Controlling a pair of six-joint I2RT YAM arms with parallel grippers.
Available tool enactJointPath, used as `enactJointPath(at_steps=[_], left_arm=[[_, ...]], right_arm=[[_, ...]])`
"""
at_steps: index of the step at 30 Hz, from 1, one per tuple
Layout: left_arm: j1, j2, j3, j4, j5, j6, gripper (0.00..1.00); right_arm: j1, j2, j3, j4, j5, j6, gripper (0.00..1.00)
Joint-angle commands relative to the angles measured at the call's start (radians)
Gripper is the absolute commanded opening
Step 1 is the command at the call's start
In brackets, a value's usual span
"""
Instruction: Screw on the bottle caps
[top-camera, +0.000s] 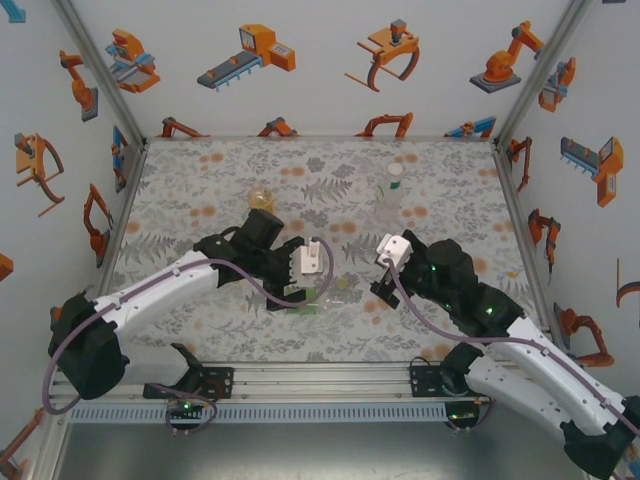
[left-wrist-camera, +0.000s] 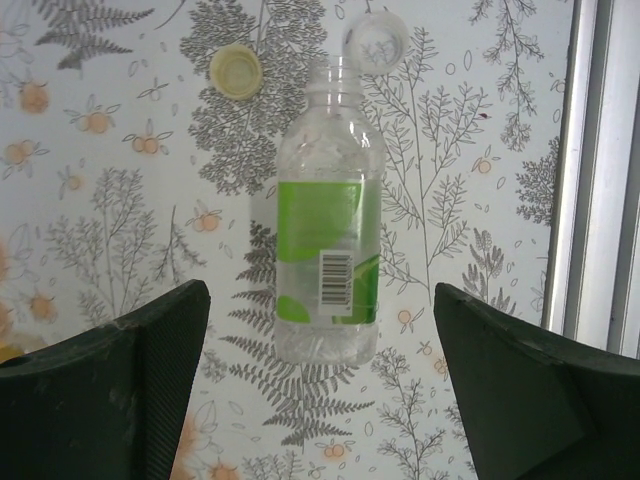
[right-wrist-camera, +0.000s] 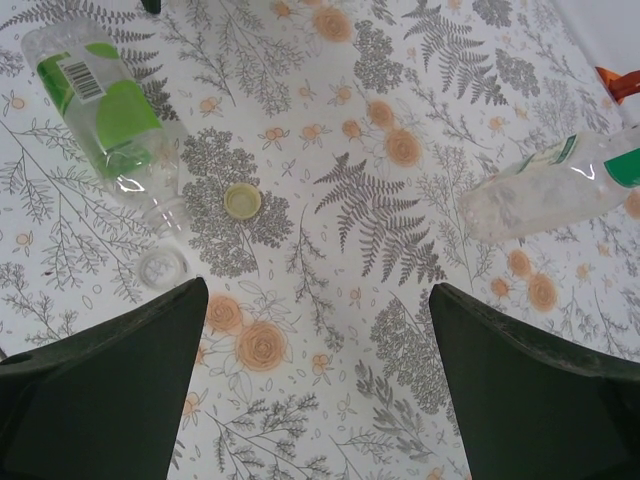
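I will next grab the clear bottle with my left gripper across its green-labelled body. The open neck of the bottle stays free so the cap can be screwed on.
A clear bottle with a green label lies on its side on the floral table, its open neck pointing away from my left gripper. That gripper hovers open over the bottle's base end, fingers well apart on either side and touching nothing. A pale yellow-green bottle cap and a white cap lie just beyond the neck. My right gripper is open over bare table, with the lying bottle, the yellow-green cap and the white cap ahead to its left. From above, the left gripper and right gripper flank the yellow-green cap.
A second clear bottle stands upright at the back, right of centre, also in the right wrist view. A yellowish bottle stands behind the left arm. White walls close in the table on three sides; a metal rail runs along the near edge.
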Motion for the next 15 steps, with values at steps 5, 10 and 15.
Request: enactJointPath(at_steps=[5, 10, 15], left_arm=[[-0.018, 0.069, -0.062, 0.127, 0.0, -0.008, 0.86], [-0.018, 0.138, -0.052, 0.135, 0.022, -0.007, 0.86], [-0.021, 0.185, -0.058, 0.152, 0.024, -0.011, 0.86]], right_arm=[[-0.005, -0.036, -0.005, 0.027, 0.012, 0.017, 0.83], [-0.006, -0.051, -0.005, 0.026, 0.001, 0.017, 0.83], [-0.006, -0.059, -0.005, 0.024, -0.003, 0.014, 0.83]])
